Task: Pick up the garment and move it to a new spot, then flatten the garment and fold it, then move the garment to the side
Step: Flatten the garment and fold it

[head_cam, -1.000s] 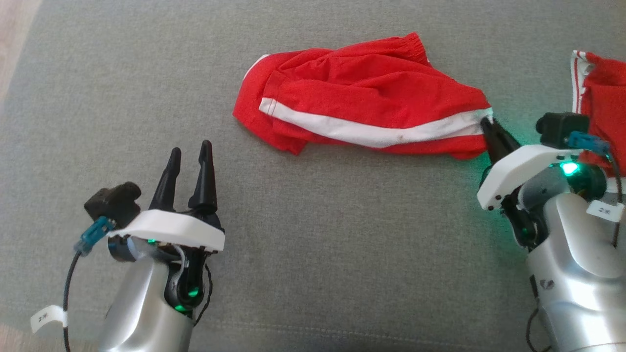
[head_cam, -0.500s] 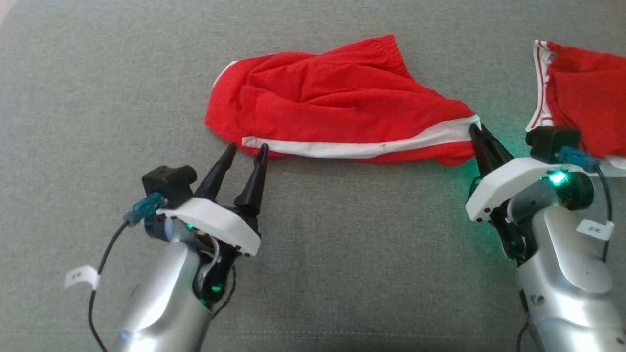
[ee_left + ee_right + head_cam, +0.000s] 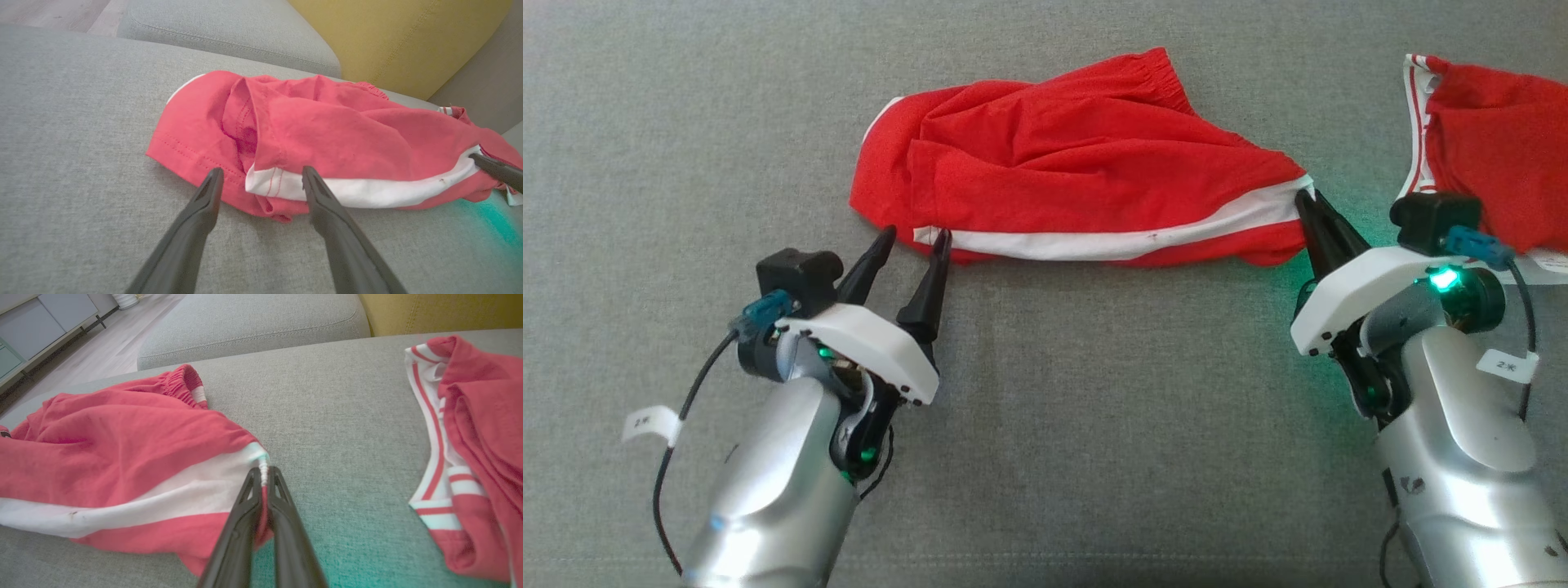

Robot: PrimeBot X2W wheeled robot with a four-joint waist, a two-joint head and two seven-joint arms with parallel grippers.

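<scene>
My left gripper needs to grab the shorts next by the white band's hem end (image 3: 925, 235). That end stands up in a fold, while the red cloth (image 3: 1052, 176) lies loose.
The garment (image 3: 1494, 147), a red jersey with white-and-red striped trim, lies bunched at the far right of the grey seat, also in the right wrist view (image 3: 482, 416). Left of it lie red shorts (image 3: 1078, 171) with a broad white band. My right gripper (image 3: 1304, 198) is shut on the shorts' right corner, pinching the band's end (image 3: 263, 470). My left gripper (image 3: 915, 235) is open at the shorts' near left corner, its fingers straddling the white band's end (image 3: 262, 171). The right gripper's dark fingers (image 3: 492, 166) show in the left wrist view at the shorts' far corner.
Everything rests on a grey fabric sofa seat (image 3: 1094, 408). A yellow cushion (image 3: 400, 36) stands behind it. Another grey cushion (image 3: 253, 322) lies beyond, with wooden floor (image 3: 94, 347) and a pale cabinet (image 3: 41, 322) further off.
The head camera has shifted. My left gripper has moved forward, still open, from bare seat up to the shorts' near left corner. The right gripper stays shut on the shorts' right corner.
</scene>
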